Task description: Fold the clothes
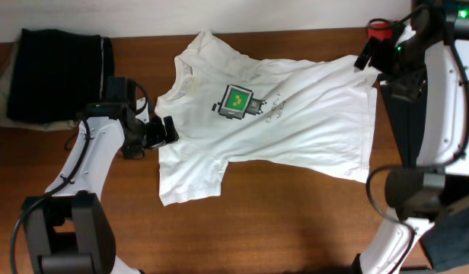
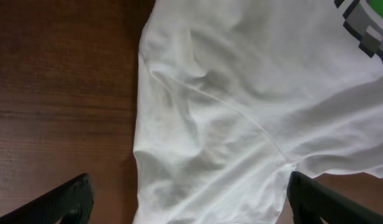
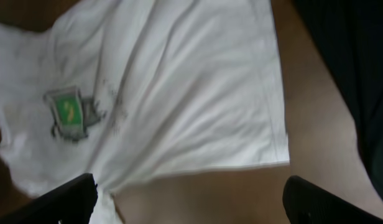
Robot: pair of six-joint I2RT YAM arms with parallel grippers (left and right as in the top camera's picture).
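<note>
My left gripper grabs the white T-shirt's near sleeve (image 1: 167,150) (image 2: 161,113) close to the cuff next to turn it over, since the T-shirt's hem stays for my right gripper.
A large white T-shirt (image 1: 295,122) lies spread on the wooden table, with a green-and-black pixel print (image 1: 236,101) and dark lettering on the chest. My left gripper (image 1: 167,131) is open at the shirt's left sleeve. In the left wrist view its fingers (image 2: 191,208) straddle the sleeve (image 2: 210,143) just above it, holding nothing. My right gripper (image 1: 368,55) is open and empty above the shirt's far right corner. In the right wrist view its fingers (image 3: 191,202) hover high over the hem (image 3: 241,158). A black garment (image 1: 59,76) lies folded at the far left; no red shows on it.
A beige cloth (image 1: 0,91) lies under the black garment at the table's left edge. A dark surface (image 3: 359,74) fills the right side of the right wrist view. Bare wood (image 1: 295,221) shows in front of the shirt.
</note>
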